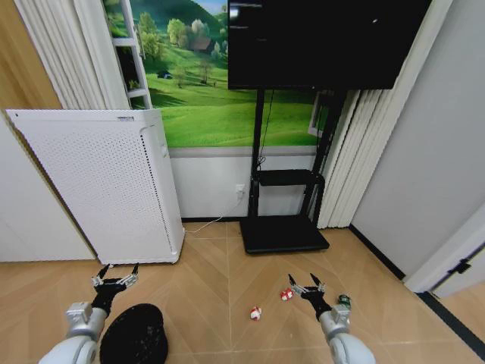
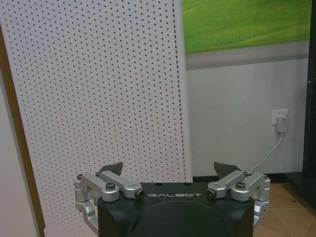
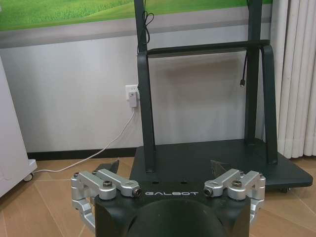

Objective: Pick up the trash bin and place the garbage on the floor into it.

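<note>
My left gripper grabs the trash bin's rim (image 1: pixel 138 307) next, to pick it up. The trash bin's round body (image 1: pixel 135 338) is wider than my left gripper's open fingers.
The black mesh trash bin (image 1: pixel 135 334) stands on the herringbone floor (image 1: pixel 216 277) at the lower left. My left gripper (image 1: pixel 115 274) hovers just beyond its far rim, open and empty; it faces the white purifier in the left wrist view (image 2: pixel 169 169). Two red-and-white scraps of garbage (image 1: pixel 255 312) (image 1: pixel 286 294) lie mid-floor. A small green bottle (image 1: pixel 344 301) lies to the right of them. My right gripper (image 1: pixel 305 283) hangs open between the nearer scrap and the bottle, holding nothing, and its wrist view (image 3: pixel 165 165) looks at the TV stand.
A tall white perforated air purifier (image 1: pixel 106 182) (image 2: pixel 98 98) stands against the left wall. A black TV stand (image 1: pixel 284 231) (image 3: pixel 207 158) with a screen is straight ahead, the purifier's white cable running to a wall socket (image 3: pixel 131 95) beside it. A grey wall (image 1: pixel 424 174) closes the right side.
</note>
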You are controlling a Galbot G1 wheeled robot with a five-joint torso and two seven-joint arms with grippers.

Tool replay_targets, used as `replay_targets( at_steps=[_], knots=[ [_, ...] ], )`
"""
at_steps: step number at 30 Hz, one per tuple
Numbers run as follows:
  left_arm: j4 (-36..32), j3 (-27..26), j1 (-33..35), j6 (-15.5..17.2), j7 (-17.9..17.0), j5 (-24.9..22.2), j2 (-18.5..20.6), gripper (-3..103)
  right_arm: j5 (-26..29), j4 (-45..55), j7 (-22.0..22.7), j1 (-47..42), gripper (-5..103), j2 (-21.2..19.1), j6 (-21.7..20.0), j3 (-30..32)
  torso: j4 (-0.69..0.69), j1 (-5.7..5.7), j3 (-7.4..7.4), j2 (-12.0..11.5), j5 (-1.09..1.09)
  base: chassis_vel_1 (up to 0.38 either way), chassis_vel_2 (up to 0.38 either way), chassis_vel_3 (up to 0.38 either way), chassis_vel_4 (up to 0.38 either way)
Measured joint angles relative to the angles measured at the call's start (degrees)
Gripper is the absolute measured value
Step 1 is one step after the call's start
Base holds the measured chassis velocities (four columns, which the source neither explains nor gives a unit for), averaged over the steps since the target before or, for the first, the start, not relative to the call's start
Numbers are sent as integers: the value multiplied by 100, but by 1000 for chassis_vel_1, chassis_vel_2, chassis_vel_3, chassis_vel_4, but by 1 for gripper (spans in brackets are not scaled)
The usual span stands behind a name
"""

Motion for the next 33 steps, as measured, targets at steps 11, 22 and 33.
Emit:
replay_targets(
  at_steps=[11, 22, 33],
  knots=[
    [0, -10, 5, -1, 5, 3, -5, 100, 0, 9, 0, -9, 100, 6, 9, 8, 0, -82, -164, -246, 0, 0, 0, 0, 0],
    [10, -12, 6, -5, 15, 9, -12, 100, -2, -3, 2, -16, 100, 22, 45, 10, 0, -169, -355, -524, 0, 0, 0, 0, 0],
    [9, -10, 6, -5, 16, 35, -15, 100, 3, -43, 3, -15, 100, 22, 94, 11, 0, -243, -529, -773, 0, 0, 0, 0, 0]
  ],
)
